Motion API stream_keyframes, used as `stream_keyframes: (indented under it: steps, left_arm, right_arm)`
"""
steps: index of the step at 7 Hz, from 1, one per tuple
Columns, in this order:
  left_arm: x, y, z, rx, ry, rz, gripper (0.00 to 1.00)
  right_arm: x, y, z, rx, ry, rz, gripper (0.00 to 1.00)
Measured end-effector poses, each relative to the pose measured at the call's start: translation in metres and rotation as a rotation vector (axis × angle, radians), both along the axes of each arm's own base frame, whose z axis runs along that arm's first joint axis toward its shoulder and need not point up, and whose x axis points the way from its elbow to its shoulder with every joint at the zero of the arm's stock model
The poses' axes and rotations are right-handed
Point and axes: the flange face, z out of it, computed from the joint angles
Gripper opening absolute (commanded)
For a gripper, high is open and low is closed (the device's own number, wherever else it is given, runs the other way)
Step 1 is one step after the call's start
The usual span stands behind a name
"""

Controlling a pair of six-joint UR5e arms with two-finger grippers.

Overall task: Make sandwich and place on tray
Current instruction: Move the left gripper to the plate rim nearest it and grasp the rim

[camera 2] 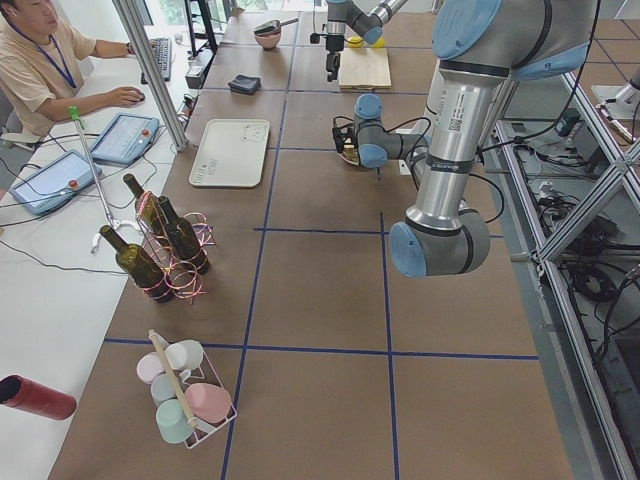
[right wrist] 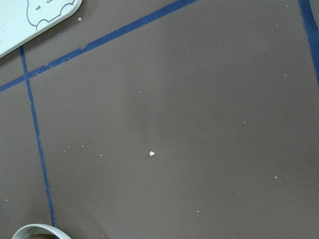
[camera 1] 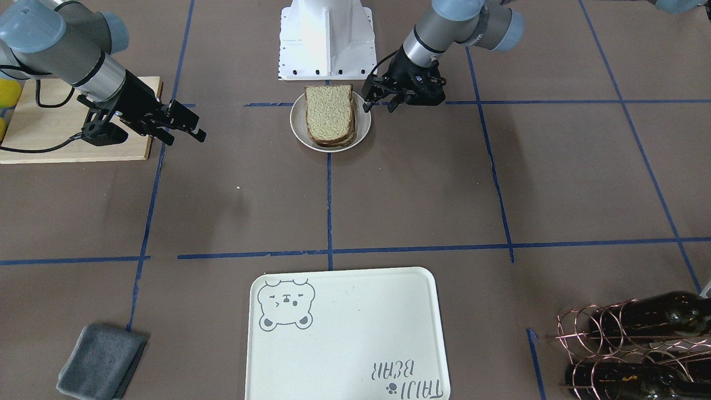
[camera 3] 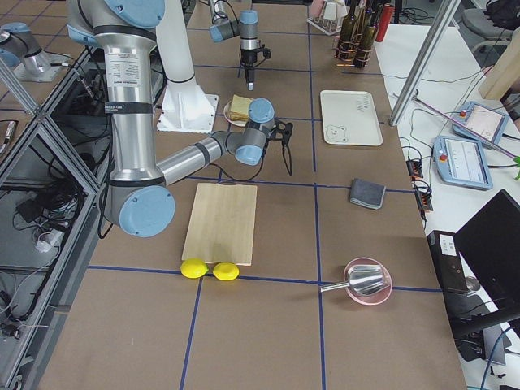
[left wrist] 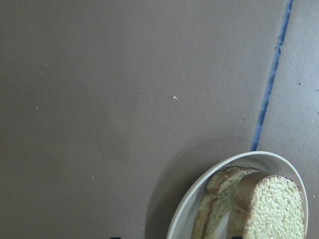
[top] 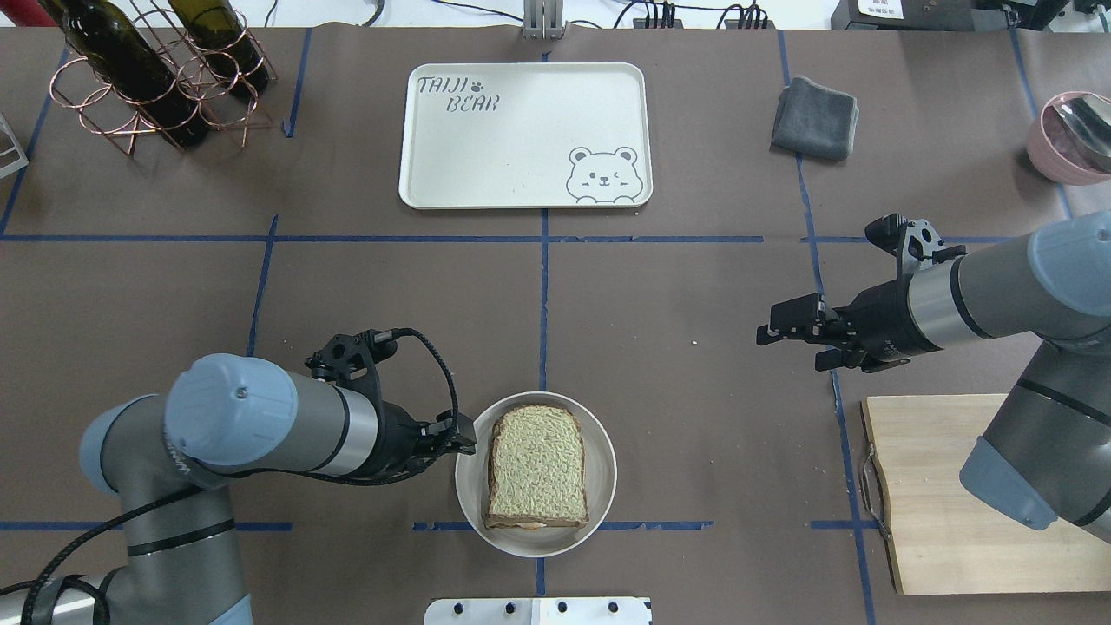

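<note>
The sandwich needs to go over to the bear tray [camera 1: 348, 332]. My left gripper should next grab the cream plate by its rim [camera 1: 366, 114] to carry it there.
The sandwich [top: 536, 464], two tan bread slices with brown crusts, lies on the small round cream plate [top: 605, 451] near the robot's base; a sliver of filling shows at its near edge. It also shows in the front view [camera 1: 330, 114] and the left wrist view [left wrist: 249, 209]. My left gripper [top: 462, 439] is open and low, right beside the plate's left rim; I cannot tell if it touches. My right gripper [top: 772, 332] is open and empty, above bare table well to the plate's right. The cream bear tray [top: 521, 130] lies at the far side, with nothing on it.
A wooden cutting board [top: 955, 495] lies under the right arm, with two lemons [camera 3: 203, 270] beyond it. A grey cloth [top: 816, 117] lies right of the tray, a wire rack with bottles [top: 156, 78] at the far left, and a pink bowl [top: 1072, 134] at the far right.
</note>
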Motion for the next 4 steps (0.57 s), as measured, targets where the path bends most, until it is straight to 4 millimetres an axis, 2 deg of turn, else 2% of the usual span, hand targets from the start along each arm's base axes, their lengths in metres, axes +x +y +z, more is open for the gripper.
stream_keyframes:
  steps: [1,4]
  left_arm:
    - [0.01,0.004,0.0,0.003,-0.021,-0.01,0.59]
    - [0.033,0.014,0.013,0.013,-0.061,-0.017,0.49]
  right_arm:
    - [0.001,0.0,0.001,0.001,0.001,0.0,1.0]
    - [0.0,0.0,0.001,0.002,0.001,-0.001,1.0]
